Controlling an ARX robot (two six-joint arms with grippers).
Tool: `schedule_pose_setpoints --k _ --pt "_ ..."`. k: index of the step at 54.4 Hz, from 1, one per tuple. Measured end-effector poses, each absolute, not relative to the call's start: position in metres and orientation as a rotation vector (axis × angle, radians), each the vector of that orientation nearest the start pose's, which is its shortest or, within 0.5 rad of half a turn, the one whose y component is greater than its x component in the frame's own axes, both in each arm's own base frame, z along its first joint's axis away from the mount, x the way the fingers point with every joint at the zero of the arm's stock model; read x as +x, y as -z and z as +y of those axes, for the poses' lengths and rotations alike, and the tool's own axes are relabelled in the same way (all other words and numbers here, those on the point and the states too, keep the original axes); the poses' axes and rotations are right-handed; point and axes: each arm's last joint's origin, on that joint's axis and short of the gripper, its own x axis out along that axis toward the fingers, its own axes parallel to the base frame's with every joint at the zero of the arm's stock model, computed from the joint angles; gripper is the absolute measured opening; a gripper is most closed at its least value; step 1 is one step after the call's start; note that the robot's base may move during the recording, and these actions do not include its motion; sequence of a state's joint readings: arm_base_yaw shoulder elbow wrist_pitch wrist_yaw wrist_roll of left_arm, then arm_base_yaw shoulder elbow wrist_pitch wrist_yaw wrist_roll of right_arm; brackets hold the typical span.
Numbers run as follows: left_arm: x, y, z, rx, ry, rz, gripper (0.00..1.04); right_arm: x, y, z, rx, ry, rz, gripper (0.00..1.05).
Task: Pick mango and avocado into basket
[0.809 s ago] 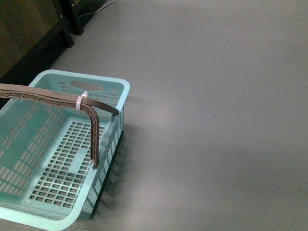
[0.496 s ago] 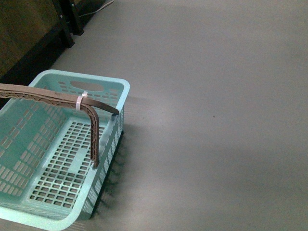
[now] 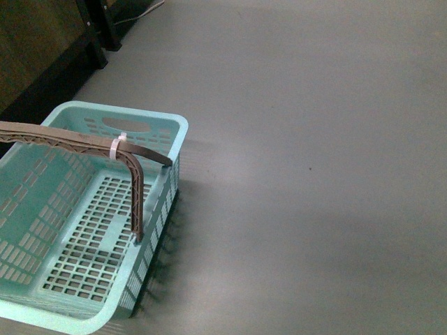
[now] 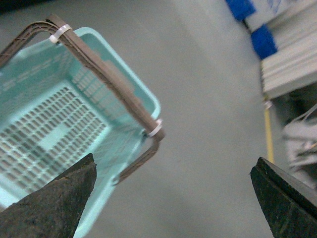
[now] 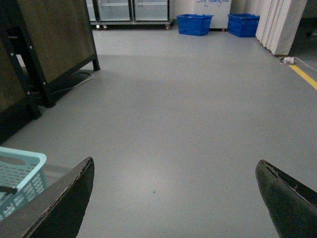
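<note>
The left gripper grabs the basket by its brownish handle next, to get it ready for the mango and avocado.
The turquoise basket (image 3: 173,132) stands on the grey floor at the lower left of the front view, with nothing inside and its brownish handle (image 3: 138,195) raised. The same basket (image 4: 143,94) shows in the left wrist view, and its rim (image 5: 27,157) in the right wrist view. My left gripper (image 4: 178,198) is open, over bare floor beside the basket. Above bare floor, my right gripper (image 5: 176,198) is also open and holds nothing. The mango and the avocado are out of view. Neither arm shows in the front view.
A dark wooden cabinet on black legs (image 5: 47,49) stands near the basket. Two blue crates (image 5: 194,24) sit by the far wall. White panels (image 5: 280,25) and a yellow floor line (image 5: 304,77) lie on the other side. Grey floor (image 3: 314,139) stretches between.
</note>
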State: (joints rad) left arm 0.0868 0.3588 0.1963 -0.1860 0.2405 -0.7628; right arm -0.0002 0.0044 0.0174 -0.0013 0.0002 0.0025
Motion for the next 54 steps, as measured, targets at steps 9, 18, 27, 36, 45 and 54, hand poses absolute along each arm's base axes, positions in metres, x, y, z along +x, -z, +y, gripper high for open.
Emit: schedule_pose_setpoints --k 9,18,27,36,45,54 --pt "0.146 -0.194 0.013 -1.069 -0.024 0.35 0.96 0.097 -0.169 0.0 0.002 0.001 -0.012 0.96" --pt "0.191 -0.158 0.022 -1.26 -0.176 0.408 0.96 0.097 -0.169 0.0 0.002 0.0 -0.012 0.96" --pt "0.235 -0.114 0.015 -1.341 -0.269 0.488 0.96 0.097 -0.169 0.0 0.002 0.0 -0.012 0.96" --pt "0.285 -0.078 0.001 -1.368 -0.297 0.554 0.96 0.097 -0.169 0.0 0.002 0.0 -0.012 0.96" --pt "0.321 -0.053 -0.004 -1.366 -0.313 0.593 0.96 0.097 -0.169 0.0 0.002 0.0 -0.012 0.96" --pt "0.343 -0.046 -0.004 -1.36 -0.306 0.589 0.96 0.097 -0.169 0.0 0.002 0.0 -0.012 0.96"
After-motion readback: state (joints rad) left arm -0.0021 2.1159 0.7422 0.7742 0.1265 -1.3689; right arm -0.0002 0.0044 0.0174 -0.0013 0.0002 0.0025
